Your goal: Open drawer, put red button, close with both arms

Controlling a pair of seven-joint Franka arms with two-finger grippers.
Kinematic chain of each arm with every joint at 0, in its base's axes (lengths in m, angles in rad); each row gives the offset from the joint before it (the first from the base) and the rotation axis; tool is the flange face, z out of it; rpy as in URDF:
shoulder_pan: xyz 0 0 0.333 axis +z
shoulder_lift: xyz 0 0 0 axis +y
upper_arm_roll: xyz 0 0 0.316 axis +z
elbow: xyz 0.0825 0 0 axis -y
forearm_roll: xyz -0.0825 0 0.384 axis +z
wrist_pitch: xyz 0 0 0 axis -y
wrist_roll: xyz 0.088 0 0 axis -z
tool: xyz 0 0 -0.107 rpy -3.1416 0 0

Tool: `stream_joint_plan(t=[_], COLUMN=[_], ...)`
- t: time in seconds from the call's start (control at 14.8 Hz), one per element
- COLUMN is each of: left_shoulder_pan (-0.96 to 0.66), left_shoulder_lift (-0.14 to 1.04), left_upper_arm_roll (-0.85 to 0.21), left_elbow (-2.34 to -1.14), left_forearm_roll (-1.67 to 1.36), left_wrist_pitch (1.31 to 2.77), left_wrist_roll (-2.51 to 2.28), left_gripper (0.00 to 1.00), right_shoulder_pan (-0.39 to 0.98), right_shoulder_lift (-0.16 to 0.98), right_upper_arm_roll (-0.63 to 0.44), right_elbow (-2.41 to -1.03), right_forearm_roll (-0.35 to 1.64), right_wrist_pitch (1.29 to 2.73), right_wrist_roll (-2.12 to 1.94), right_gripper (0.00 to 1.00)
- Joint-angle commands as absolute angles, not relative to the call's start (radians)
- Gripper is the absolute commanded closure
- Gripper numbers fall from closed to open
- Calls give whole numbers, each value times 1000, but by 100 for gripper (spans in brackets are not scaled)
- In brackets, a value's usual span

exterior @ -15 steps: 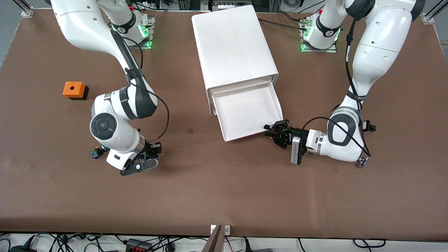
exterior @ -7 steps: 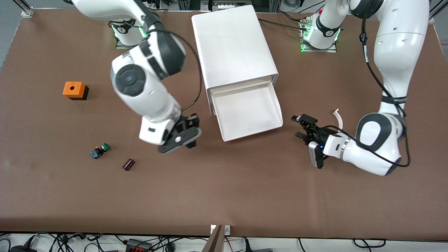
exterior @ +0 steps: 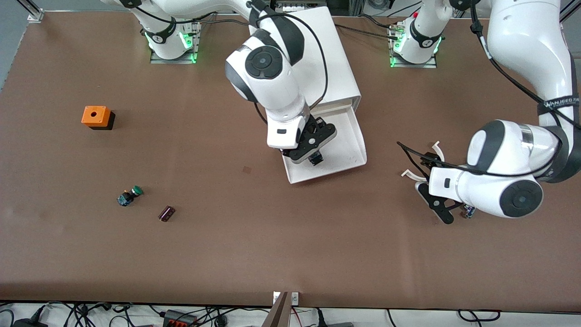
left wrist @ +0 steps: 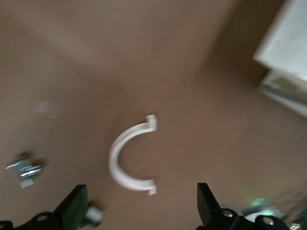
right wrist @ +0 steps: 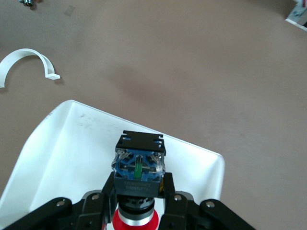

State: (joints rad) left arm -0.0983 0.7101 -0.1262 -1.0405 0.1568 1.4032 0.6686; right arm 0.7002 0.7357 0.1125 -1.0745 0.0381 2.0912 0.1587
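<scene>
The red button's blue end [exterior: 316, 158] [right wrist: 138, 164] is high above the bottom of the drawer, so my right gripper needs to keep holding the red button until the button is lower.
The top drawer [exterior: 345, 145] stands pulled out of the white cabinet [exterior: 340, 81] and is empty. My right gripper [exterior: 313, 147] hangs over the drawer and is shut on the red button [exterior: 315, 158]. In the right wrist view the gripper [right wrist: 139, 191] holds the button [right wrist: 139, 165] by its black body. The blue end points down at the drawer floor [right wrist: 72, 143] and the red cap is up between the fingers. My left gripper [exterior: 435, 200] is open and empty over the table at the left arm's end. In the left wrist view it [left wrist: 140, 206] hangs over a white C-shaped clip [left wrist: 127, 160].
A green-capped button [exterior: 130, 195] and a small dark cylinder [exterior: 166, 213] lie toward the right arm's end, nearer the front camera. An orange cube [exterior: 96, 116] sits farther back. The white clip and a small metal part [exterior: 469, 211] lie by the left gripper.
My right gripper rose from the table beside the green button and swung over the open drawer with the red button. My left gripper drew away from the drawer's front corner.
</scene>
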Motion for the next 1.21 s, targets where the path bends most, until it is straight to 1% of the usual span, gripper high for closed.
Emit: stream_joint_plan(t=[0.0,0.13,0.2,0.34,0.54,0.81,1.15], left_shoulder_pan=[-129,-112,-107,-94,-60,-37,-41], left_shoulder_lift=[704,701,700,681,675,658,657], left_upper_arm_roll=[-118,-124,-120,-120,-115,-123,-123], left_elbow=[-957,-940,-939,-940,-948,-999,-1020], left_forearm_roll=[305,284,276,256,112,2,6], left_wrist_pitch=[1433,1534,1542,1539,1534,1534,1537], left_wrist_roll=[644,608,588,530,272,-23,-90], left_gripper=[0,0,0,0,0,0,0], right_shoulder_pan=[712,719,735,756,776,776,779], right_shoulder_lift=[770,778,779,799,845,853,859], right_upper_arm_roll=[106,109,109,109,109,107,107], right_elbow=[-1038,-1046,-1046,-1046,-1037,-1039,-1039], right_forearm_roll=[49,51,51,49,49,49,51], right_wrist_pitch=[2080,2047,2034,2033,2055,2049,2059], right_wrist_roll=[184,236,256,278,293,293,406], right_gripper=[100,100,100,100,100,100,100])
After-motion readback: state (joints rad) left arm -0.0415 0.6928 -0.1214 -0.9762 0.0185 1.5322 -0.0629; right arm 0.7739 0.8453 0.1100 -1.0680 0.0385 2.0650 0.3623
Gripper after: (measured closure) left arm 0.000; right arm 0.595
